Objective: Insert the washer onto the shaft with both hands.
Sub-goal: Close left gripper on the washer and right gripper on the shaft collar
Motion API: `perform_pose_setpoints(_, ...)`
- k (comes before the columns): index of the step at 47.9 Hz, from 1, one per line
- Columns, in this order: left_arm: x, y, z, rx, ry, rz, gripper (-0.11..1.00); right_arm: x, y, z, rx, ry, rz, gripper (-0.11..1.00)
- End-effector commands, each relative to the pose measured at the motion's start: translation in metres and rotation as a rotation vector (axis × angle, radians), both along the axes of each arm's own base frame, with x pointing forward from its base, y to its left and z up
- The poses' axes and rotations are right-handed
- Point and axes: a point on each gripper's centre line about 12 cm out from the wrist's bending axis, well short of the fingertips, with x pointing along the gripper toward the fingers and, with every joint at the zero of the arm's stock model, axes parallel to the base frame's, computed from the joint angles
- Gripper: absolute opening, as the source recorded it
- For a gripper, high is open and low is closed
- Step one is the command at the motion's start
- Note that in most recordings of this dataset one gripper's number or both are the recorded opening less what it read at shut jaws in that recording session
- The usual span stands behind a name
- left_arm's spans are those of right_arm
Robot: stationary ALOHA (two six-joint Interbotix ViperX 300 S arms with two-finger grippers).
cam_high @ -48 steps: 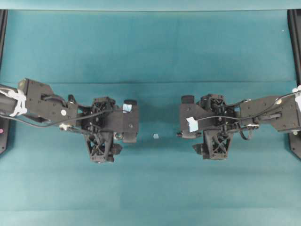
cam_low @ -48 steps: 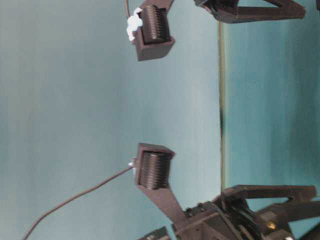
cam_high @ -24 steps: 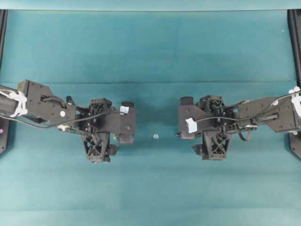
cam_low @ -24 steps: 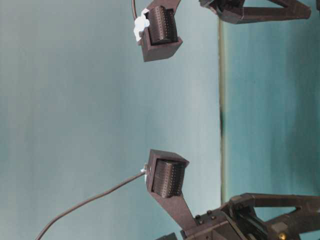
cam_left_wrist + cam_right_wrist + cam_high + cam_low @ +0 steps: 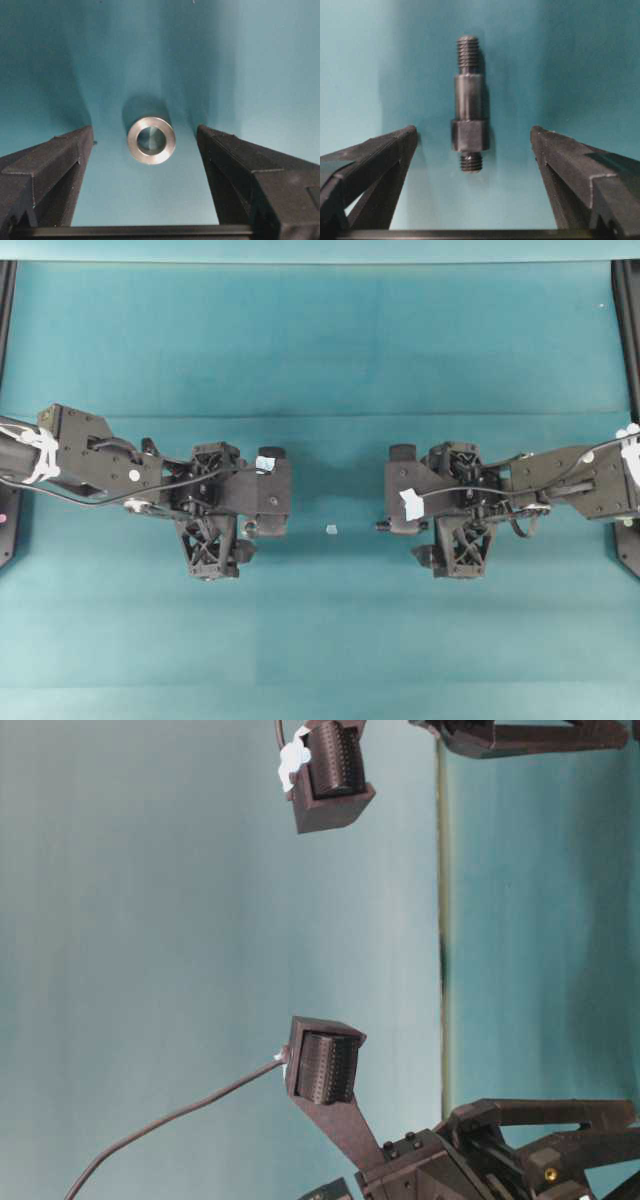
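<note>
In the left wrist view my left gripper's fingers are level with the metal tube's outer rim (image 5: 151,140), so my left gripper closes on the metal tube next.
In the left wrist view the metal tube, its silvery end facing up, stands upright on the teal cloth. My left gripper (image 5: 145,133) is open, with one finger on each side of the metal tube and not touching it. In the right wrist view the shaft (image 5: 469,115), a dark stepped pin with threaded ends, lies on the cloth. My right gripper (image 5: 474,133) stands open around its near end, clear of it. From overhead, the left gripper (image 5: 212,502) and right gripper (image 5: 458,502) point down at mid-table. They leave both parts partly in view.
A tiny pale scrap (image 5: 331,529) lies on the teal cloth (image 5: 320,350) between the two grippers. Black frame rails run along the left edge (image 5: 5,420) and right edge (image 5: 630,420) of the table. A thin cable (image 5: 170,1115) trails across the table-level view.
The left gripper has shifted a little left and back, and the right one has barely moved. Both have stayed open with nothing held.
</note>
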Motion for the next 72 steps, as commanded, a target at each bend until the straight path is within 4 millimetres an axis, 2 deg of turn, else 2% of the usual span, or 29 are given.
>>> perform_pose_setpoints(1,0.0028,-0.0011,0.0054,0.0,-0.021,-0.003,0.87,0.0024,-0.0015,0.0025,-0.006,-0.015,0.006,0.85)
perform_pose_setpoints(9,0.0022,-0.0011,0.0044,0.002,-0.018,-0.006,0.86,0.0022,-0.002,0.0006,-0.006,-0.009,0.006,0.84)
perform_pose_setpoints(18,0.0022,-0.0011,0.0038,0.001,-0.017,-0.004,0.87,0.0025,-0.0024,-0.0027,-0.006,-0.007,0.005,0.78)
perform_pose_setpoints(38,0.0022,-0.0011,0.0038,0.002,-0.017,-0.006,0.86,0.0022,-0.0024,-0.0028,-0.005,-0.004,0.004,0.77)
perform_pose_setpoints(44,0.0022,-0.0011,0.0038,0.002,-0.017,-0.006,0.86,0.0017,-0.002,-0.0031,-0.005,0.0,0.005,0.73)
perform_pose_setpoints(50,0.0022,-0.0011,0.0038,0.001,-0.017,-0.004,0.84,0.0017,-0.002,-0.0031,-0.005,0.0,0.005,0.6)
perform_pose_setpoints(59,0.0022,-0.0016,0.0038,0.002,-0.017,-0.007,0.75,0.0015,-0.0024,-0.0031,-0.005,0.002,0.003,0.32)
perform_pose_setpoints(65,0.0022,-0.0016,0.0038,0.002,-0.017,-0.007,0.59,0.002,-0.0019,-0.0026,-0.004,0.003,0.004,0.18)
perform_pose_setpoints(70,0.0027,-0.0017,0.0043,0.003,-0.018,-0.01,0.4,0.0021,-0.0019,-0.0034,-0.004,0.008,0.004,0.05)
perform_pose_setpoints(72,0.0027,-0.0017,0.0043,0.006,-0.018,-0.014,0.37,0.0026,-0.0024,-0.003,-0.004,0.006,0.001,0.01)
